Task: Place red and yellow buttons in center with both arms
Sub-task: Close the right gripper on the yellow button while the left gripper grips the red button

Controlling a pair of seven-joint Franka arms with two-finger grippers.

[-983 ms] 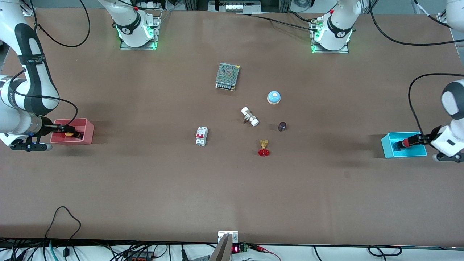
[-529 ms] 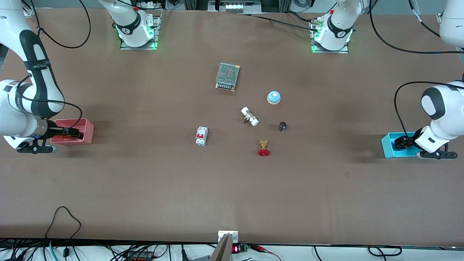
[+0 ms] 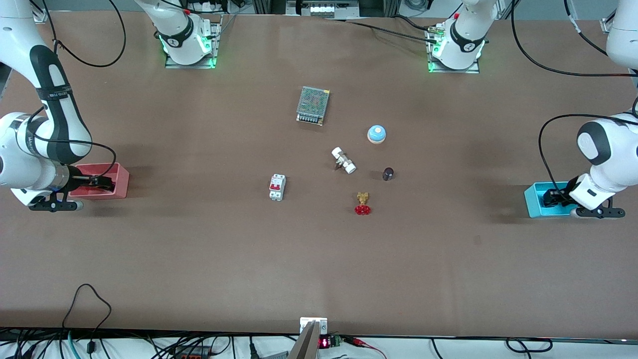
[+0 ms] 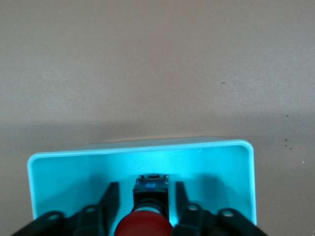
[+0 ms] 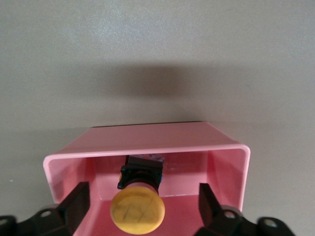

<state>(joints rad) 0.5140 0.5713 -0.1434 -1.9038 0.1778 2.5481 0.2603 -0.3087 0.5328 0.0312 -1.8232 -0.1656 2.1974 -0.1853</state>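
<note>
My right gripper's fingers are on either side of the yellow button inside the pink bin in the wrist view, so it is now time to close.
The red button lies in the light-blue bin at the left arm's end of the table. My left gripper is down in that bin, open, with a finger on each side of the button's dark body and small gaps showing. The yellow button lies in the pink bin at the right arm's end. My right gripper is down in that bin, wide open, straddling the button without touching it. In the front view both buttons are hidden by the grippers.
Around the middle of the brown tabletop lie a mesh power supply, a blue-domed bell, a white fitting, a dark knob, a red-handwheel brass valve and a white circuit breaker.
Both arms have swung their wrists inward and lowered their grippers into the bins. The buttons that showed in the front view are now covered by the grippers.
</note>
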